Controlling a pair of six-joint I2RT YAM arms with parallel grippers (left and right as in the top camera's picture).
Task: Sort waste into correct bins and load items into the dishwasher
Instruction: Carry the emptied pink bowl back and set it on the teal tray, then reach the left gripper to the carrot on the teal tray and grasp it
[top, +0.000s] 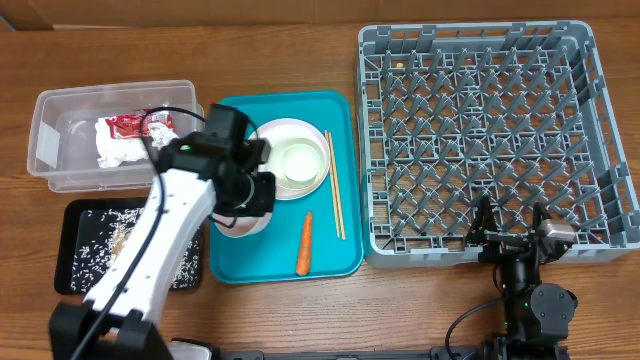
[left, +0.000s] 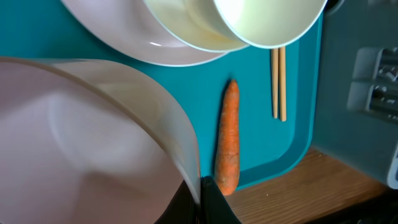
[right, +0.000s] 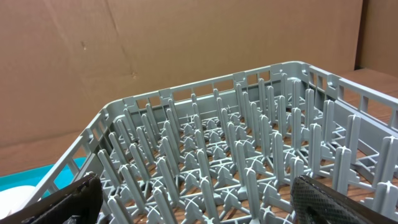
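Note:
The pale pink bowl stays held for now. It hangs tilted above the teal tray and would fall onto the tray if I opened my left gripper.
My left gripper (left: 202, 198) is shut on the rim of a pale pink bowl (left: 81, 143), held tilted over the left part of the teal tray (top: 340, 110). From overhead that bowl (top: 238, 229) peeks out under the left wrist. On the tray lie an orange carrot (top: 304, 243), a pair of wooden chopsticks (top: 335, 200) and a white bowl (top: 297, 160) on a white plate (top: 283, 130). The carrot (left: 228, 146) lies just right of the held rim. My right gripper (top: 510, 225) stands open at the near edge of the grey dish rack (top: 495, 140), nothing between its fingers.
A clear tub (top: 60, 105) at the far left holds a red wrapper (top: 128, 125) and a crumpled white napkin (top: 115, 150). In front of it a flat black tray (top: 80, 215) carries scattered rice. The rack's pegs (right: 249, 155) stand directly ahead of the right gripper.

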